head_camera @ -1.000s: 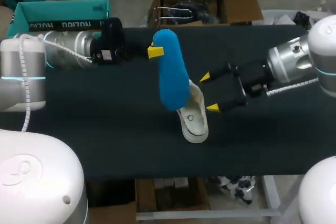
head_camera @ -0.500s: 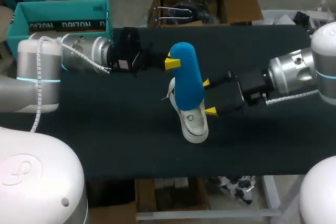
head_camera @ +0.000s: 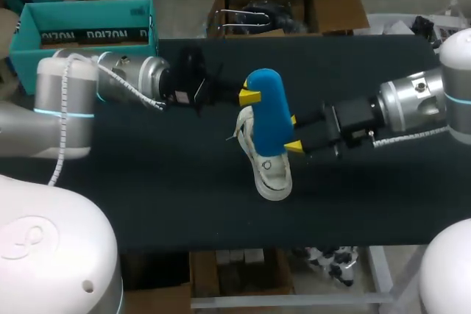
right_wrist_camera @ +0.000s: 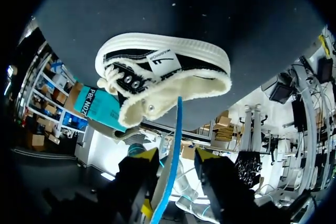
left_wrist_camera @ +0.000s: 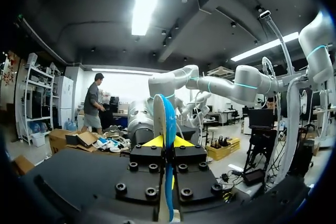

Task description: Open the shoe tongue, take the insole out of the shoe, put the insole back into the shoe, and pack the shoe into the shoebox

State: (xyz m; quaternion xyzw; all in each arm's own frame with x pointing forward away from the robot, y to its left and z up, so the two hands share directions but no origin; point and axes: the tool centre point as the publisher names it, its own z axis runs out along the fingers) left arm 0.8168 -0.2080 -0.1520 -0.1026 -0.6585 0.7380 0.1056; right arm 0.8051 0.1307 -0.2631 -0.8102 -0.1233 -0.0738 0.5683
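The blue insole needs to go back into the open shoe, so I will next grab the blue insole by its long side edge with my right gripper.
My left gripper is shut on the upper end of the blue insole, which hangs upright. The insole's lower end is at the cream-lined opening of the black and white shoe, lying on the table. In the left wrist view the insole is edge-on between the left gripper's yellow tips. My right gripper comes in from the right and straddles the insole's lower half. In the right wrist view the right gripper is open, with a gap between the insole and each fingertip; the shoe lies ahead.
The teal shoebox stands at the table's back left corner, behind my left arm. The dark table top spreads bare to the left and front of the shoe.
My left arm has carried the insole right and down to the shoe's opening. The right gripper's fingers have drawn much closer together around the insole's lower half.
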